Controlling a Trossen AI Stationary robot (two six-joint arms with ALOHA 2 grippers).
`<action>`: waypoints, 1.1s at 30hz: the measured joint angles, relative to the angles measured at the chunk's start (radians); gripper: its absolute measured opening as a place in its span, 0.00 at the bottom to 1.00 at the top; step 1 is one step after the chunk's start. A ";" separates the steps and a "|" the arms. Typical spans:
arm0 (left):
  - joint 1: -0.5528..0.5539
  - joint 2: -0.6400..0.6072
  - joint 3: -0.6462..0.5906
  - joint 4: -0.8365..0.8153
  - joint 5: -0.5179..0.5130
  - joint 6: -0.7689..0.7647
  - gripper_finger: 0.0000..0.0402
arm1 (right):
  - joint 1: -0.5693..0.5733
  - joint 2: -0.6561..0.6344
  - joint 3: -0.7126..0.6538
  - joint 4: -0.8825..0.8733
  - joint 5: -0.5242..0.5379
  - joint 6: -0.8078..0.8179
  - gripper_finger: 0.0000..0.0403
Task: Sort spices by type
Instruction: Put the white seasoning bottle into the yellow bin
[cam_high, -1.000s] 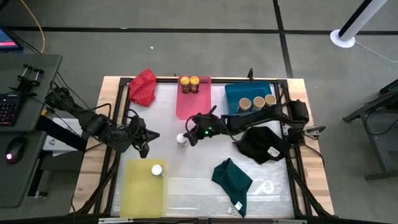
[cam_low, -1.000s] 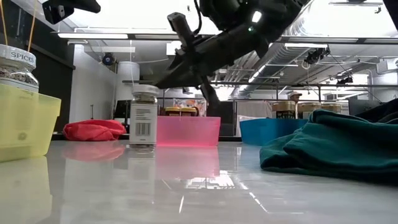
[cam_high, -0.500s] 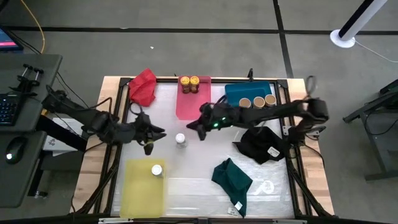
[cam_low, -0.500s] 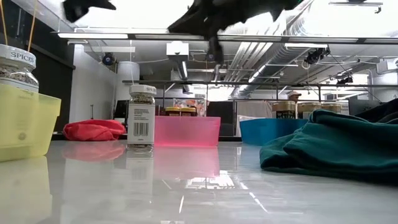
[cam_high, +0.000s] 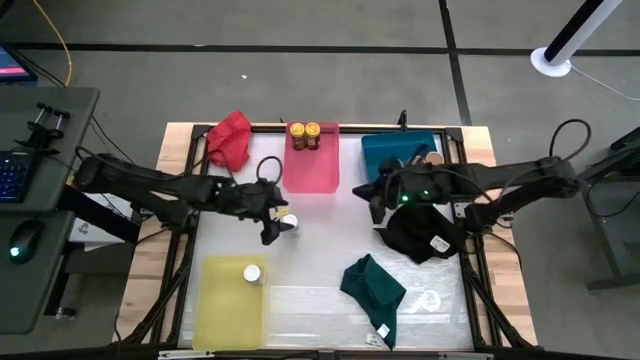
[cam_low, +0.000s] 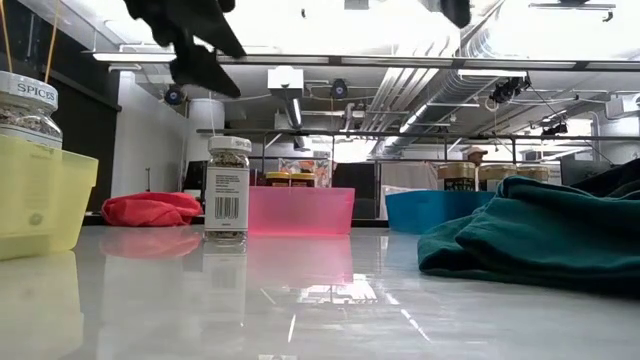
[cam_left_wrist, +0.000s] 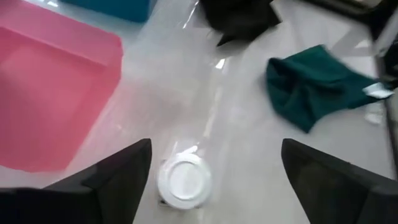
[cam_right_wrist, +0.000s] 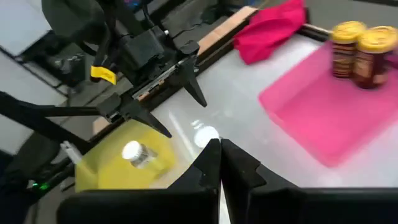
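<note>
I need to grip the spice jar by its body, below the white lid (cam_high: 289, 223), with my left gripper next. Then the jar can be sorted into the yellow tray (cam_high: 230, 305) with its match.
A white-lidded spice jar (cam_high: 290, 223) stands upright on the table in front of the pink tray (cam_high: 312, 168). My left gripper (cam_high: 274, 223) hovers open above it; the wrist view shows its lid (cam_left_wrist: 184, 180) between the spread fingers, nearer one of them. The low view shows the gripper (cam_low: 200, 55) clear above the jar (cam_low: 228, 190). My right gripper (cam_high: 378, 203) is shut and holds nothing, beside the blue tray (cam_high: 392, 150). Two yellow-lidded jars (cam_high: 304, 134) stand in the pink tray. A tan-lidded jar (cam_high: 433, 158) peeks out in the blue tray. Another white-lidded jar (cam_high: 252, 272) stands in the yellow tray (cam_high: 230, 305).
A red cloth (cam_high: 231, 138) lies at the far left corner. A black cloth (cam_high: 425, 232) lies under my right arm, and a teal cloth (cam_high: 372, 290) sits toward the near right. The bare glossy table (cam_high: 310, 260) stretches between the jar and the teal cloth.
My right gripper has risen from beside the standing white-lidded jar and drawn back toward the table's right, to the blue tray, staying shut. My left gripper has moved right to above that jar and has opened. The jar stays upright in place.
</note>
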 joint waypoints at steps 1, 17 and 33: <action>0.011 0.015 0.000 0.001 0.000 0.009 0.87 | 0.014 -0.009 0.000 -0.022 0.028 0.009 0.00; 0.045 0.240 0.000 0.023 0.082 0.030 0.88 | 0.073 0.015 0.000 -0.127 0.086 0.067 0.00; 0.038 0.357 0.000 0.008 0.006 0.055 0.70 | 0.073 0.015 0.000 -0.132 0.087 0.064 0.00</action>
